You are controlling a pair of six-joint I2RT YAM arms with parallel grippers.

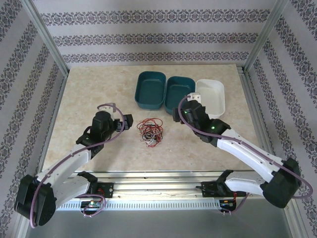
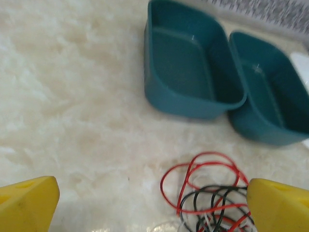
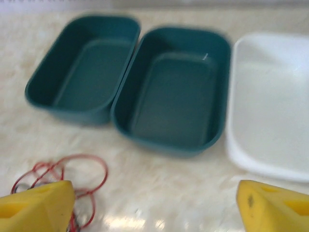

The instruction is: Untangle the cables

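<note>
My right gripper picks up a single black piece of cable (image 1: 149, 127) at the tangle's edge next and draws it to the right to untangle the cables.
The cables (image 1: 150, 131) lie as one small tangle of red, black and pale strands on the marble table, between the two arms. My left gripper (image 1: 122, 122) hovers just left of the tangle, jaws wide open and empty. From the left wrist, red and black loops of the cables (image 2: 207, 191) reach up to the right yellow finger (image 2: 277, 205). My right gripper (image 1: 182, 115) sits right of the tangle, open with nothing between its fingers. In the right wrist view, red loops of the cables (image 3: 63, 174) lie beside the left yellow finger (image 3: 38, 208).
Two teal bins (image 1: 150, 89) (image 1: 179, 94) and a white tray (image 1: 211, 96) stand side by side behind the tangle. Patterned walls and metal frame posts (image 1: 47, 39) enclose the table. An aluminium rail (image 1: 158, 191) runs along the near edge.
</note>
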